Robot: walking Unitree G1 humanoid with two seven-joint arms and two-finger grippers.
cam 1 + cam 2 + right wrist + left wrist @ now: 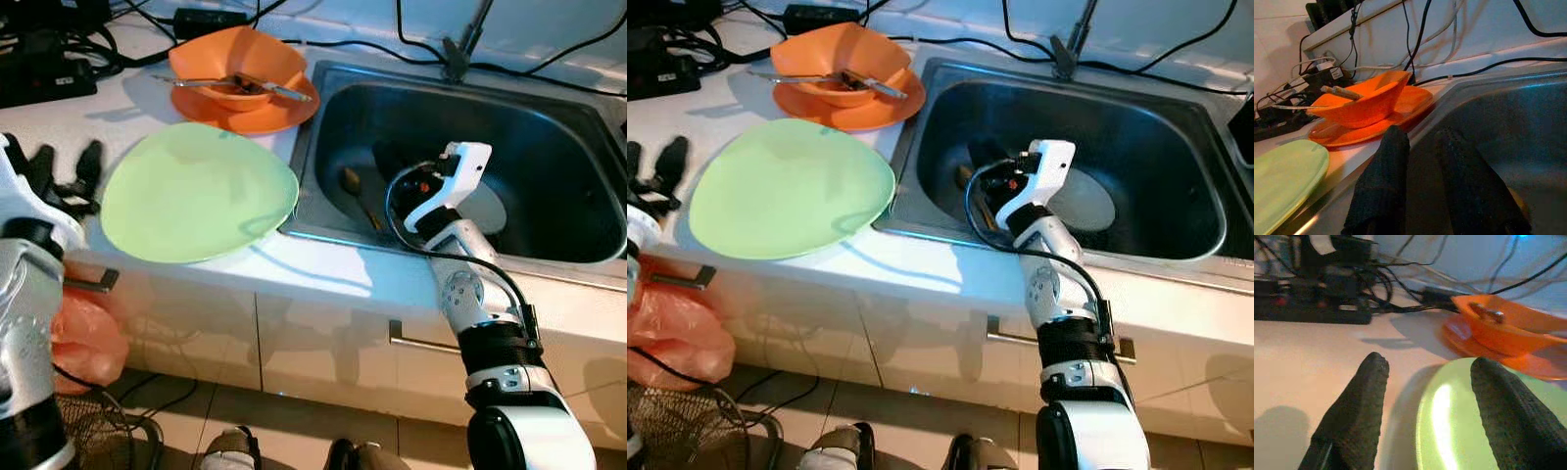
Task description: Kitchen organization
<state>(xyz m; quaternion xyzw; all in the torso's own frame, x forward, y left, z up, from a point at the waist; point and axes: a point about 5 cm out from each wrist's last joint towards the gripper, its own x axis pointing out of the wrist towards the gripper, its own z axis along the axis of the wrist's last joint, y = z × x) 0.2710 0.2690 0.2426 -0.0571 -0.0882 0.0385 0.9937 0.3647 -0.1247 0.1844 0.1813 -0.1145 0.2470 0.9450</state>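
My left gripper takes hold of the green plate by its thin outer rim (116, 238) next, since the plate's broad side spreads far wider than the open fingers.
A pale green plate (196, 191) lies on the white counter (323, 269) just left of the steel sink (578, 186). Behind it, an orange bowl (237, 61) holding cutlery sits on an orange plate (274, 113). A spoon (355, 188) lies on the sink floor near the left wall. My right gripper (1420, 134) is down inside the sink close to that spoon; its fingers (1383, 181) are partly open and I see nothing held between them. My left gripper (1430, 364) hovers open over the counter at the green plate's left rim (1425, 416).
A black power strip (39, 59) and tangled cables run along the back wall. The faucet base (456, 59) stands behind the sink. An orange plastic bag (88, 338) and a wire basket (98, 431) sit on the floor below the cabinets.
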